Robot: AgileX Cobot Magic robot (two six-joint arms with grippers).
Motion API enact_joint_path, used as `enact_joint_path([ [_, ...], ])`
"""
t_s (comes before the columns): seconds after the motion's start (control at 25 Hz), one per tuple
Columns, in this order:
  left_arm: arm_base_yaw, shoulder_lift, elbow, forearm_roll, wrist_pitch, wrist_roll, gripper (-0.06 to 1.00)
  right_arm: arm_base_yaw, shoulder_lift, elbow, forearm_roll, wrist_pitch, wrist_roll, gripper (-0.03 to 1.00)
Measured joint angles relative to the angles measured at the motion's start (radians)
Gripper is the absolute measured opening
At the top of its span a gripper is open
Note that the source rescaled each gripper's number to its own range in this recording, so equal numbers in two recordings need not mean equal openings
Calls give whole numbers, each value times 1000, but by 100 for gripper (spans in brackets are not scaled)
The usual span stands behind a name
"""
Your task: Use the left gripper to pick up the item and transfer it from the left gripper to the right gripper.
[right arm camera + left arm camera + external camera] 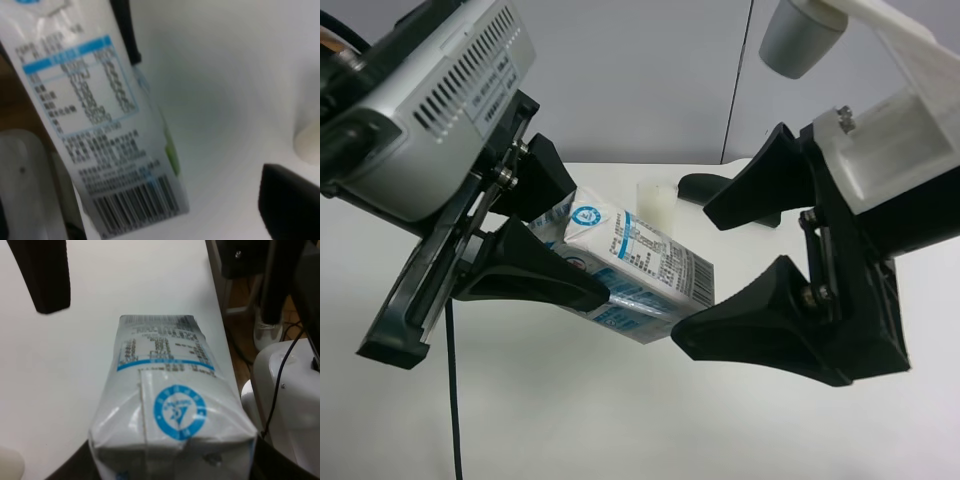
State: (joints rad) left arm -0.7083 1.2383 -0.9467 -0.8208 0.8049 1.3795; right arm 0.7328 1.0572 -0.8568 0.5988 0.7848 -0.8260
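Observation:
My fingers reach only the carton's barcode end, so it isn't time for my right gripper to close on the carton yet. It should move toward the blue emblem first.
The item (pixel 640 265), a small white carton with light-blue print, hangs tilted in the air above the white table (pixel 620 420). My left gripper (pixel 582 238), the claw with the silver vented box, is shut on its gabled end. In the left wrist view the carton (pixel 170 405) fills the centre. My right gripper (pixel 698 278), the claw with the white bracket, is open, and its two fingertips stand on either side of the carton's barcode end without touching it. The right wrist view shows the carton (pixel 100 125) close up and one black finger (pixel 290 200) apart from it.
A taller white cylinder (pixel 655 198) and a dark pouch (pixel 705 185) stand on the table behind the carton. A thin black cable (pixel 450 380) hangs under the left arm. The table's edge, the floor and white equipment (pixel 285 390) show in the left wrist view.

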Motion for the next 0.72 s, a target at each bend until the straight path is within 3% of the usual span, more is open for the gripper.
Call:
enact_joint_path([
  [0.32, 0, 0, 0, -1, 11, 3, 1, 1, 88, 0, 93, -68, -108, 100],
  [0.72, 0, 0, 0, -1, 12, 4, 1, 1, 173, 0, 118, -73, -122, 100],
])
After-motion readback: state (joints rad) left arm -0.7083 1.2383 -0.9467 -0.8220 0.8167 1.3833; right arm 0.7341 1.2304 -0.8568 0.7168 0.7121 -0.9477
